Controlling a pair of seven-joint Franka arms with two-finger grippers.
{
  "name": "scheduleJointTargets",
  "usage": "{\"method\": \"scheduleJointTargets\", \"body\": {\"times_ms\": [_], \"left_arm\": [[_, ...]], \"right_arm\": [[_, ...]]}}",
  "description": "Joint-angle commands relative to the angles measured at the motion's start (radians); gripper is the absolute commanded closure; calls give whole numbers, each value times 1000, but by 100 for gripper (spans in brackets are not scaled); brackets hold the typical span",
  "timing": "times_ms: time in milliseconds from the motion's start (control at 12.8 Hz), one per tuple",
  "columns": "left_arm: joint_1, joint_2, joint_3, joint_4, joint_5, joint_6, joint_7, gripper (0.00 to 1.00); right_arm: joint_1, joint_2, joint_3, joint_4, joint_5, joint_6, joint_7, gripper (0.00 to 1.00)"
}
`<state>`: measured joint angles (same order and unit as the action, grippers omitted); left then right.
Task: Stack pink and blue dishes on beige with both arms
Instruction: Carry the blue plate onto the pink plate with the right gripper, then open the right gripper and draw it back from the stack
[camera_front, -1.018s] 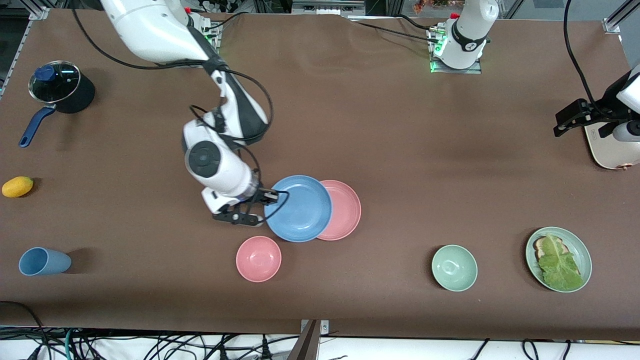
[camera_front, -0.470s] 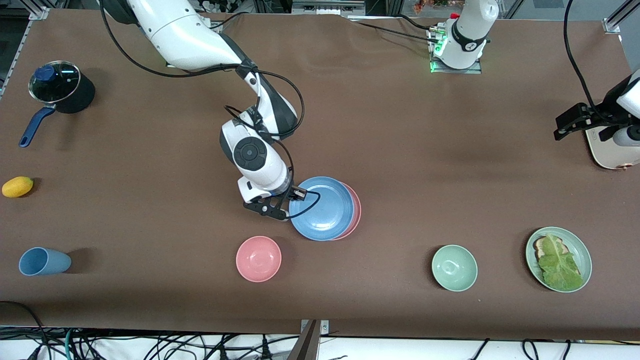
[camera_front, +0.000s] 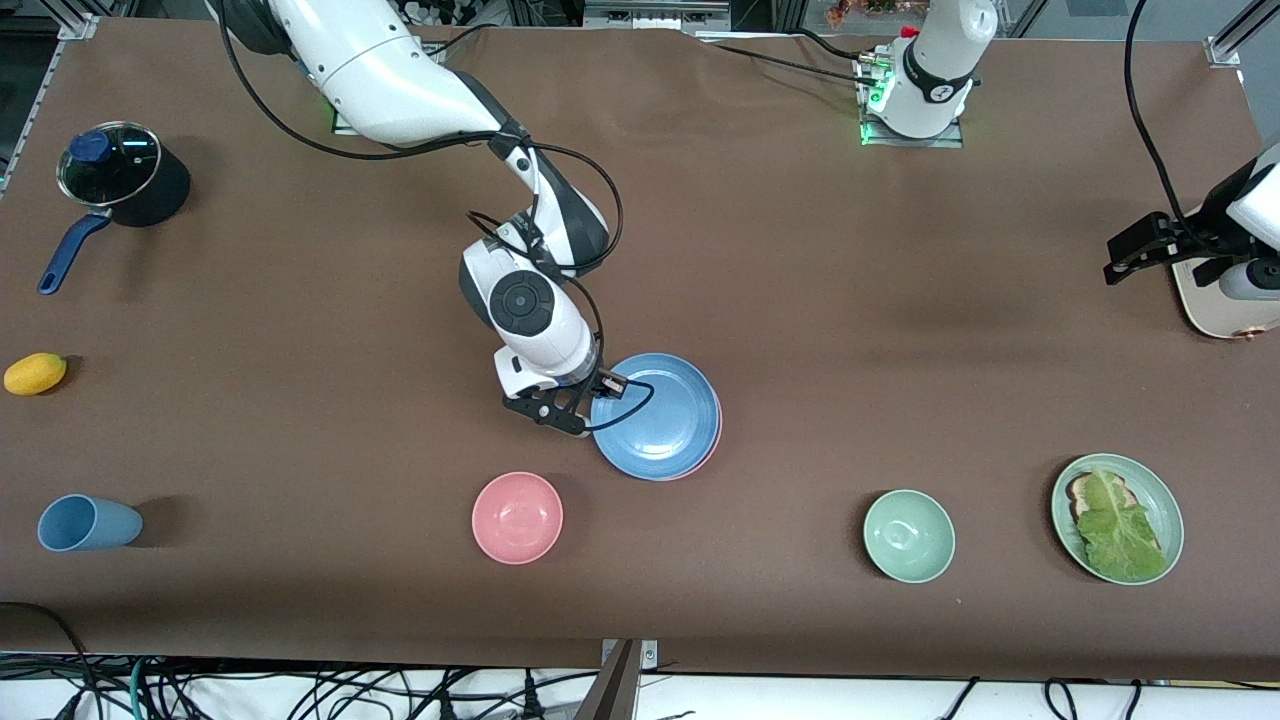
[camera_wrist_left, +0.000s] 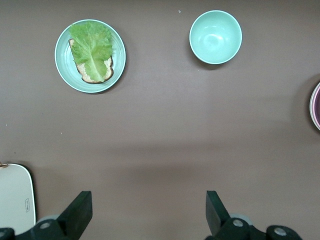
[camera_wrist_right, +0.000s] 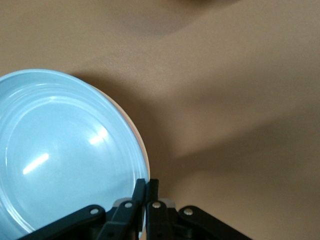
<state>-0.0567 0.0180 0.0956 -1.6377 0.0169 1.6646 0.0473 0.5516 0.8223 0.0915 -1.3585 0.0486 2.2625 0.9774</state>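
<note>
I need to open my right gripper now. The blue plate's far edge follows the pink plate's rim, so the blue plate would settle on the pink plate.
My right gripper (camera_front: 600, 392) (camera_wrist_right: 146, 184) is shut on the rim of the blue plate (camera_front: 655, 415) (camera_wrist_right: 65, 150), at the edge toward the right arm's end. The blue plate covers nearly all of the pink plate (camera_front: 717, 437) (camera_wrist_right: 145, 152), which shows only as a thin sliver at its edge. I cannot tell whether the two plates touch. My left gripper (camera_front: 1130, 250) (camera_wrist_left: 147, 215) waits open and empty over the table at the left arm's end. No beige plate is in view.
A pink bowl (camera_front: 517, 517) sits nearer the camera than the plates. Toward the left arm's end are a green bowl (camera_front: 909, 535), a lettuce plate (camera_front: 1117, 517) and a cream slab (camera_front: 1215, 305). A blue cup (camera_front: 88, 523), yellow fruit (camera_front: 35, 373) and lidded pot (camera_front: 122, 185) lie at the right arm's end.
The right arm has carried the blue plate toward the left arm's end, from half beside the pink plate to almost fully over it. The left arm has barely shifted.
</note>
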Motion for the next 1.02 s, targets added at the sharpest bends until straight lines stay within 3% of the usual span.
{"method": "scheduleJointTargets", "body": {"times_ms": [0,313,470,627,940], "left_arm": [[0,28,6,36,-25,-14,14,0],[-6,31,6,36,-23,-11,22,0],[-5,31,6,36,-23,-11,23,0],[-3,31,6,38,-23,-11,25,0],[-2,33,6,48,-25,-11,25,0]], "right_arm": [[10,21,-6,33,-16,2,26,91],[8,14,-18,36,-16,2,18,46],[-2,-6,-39,41,-16,-35,1,28],[-10,-49,-84,51,-15,-122,-52,1],[-79,-187,-189,44,7,-294,-403,0]]}}
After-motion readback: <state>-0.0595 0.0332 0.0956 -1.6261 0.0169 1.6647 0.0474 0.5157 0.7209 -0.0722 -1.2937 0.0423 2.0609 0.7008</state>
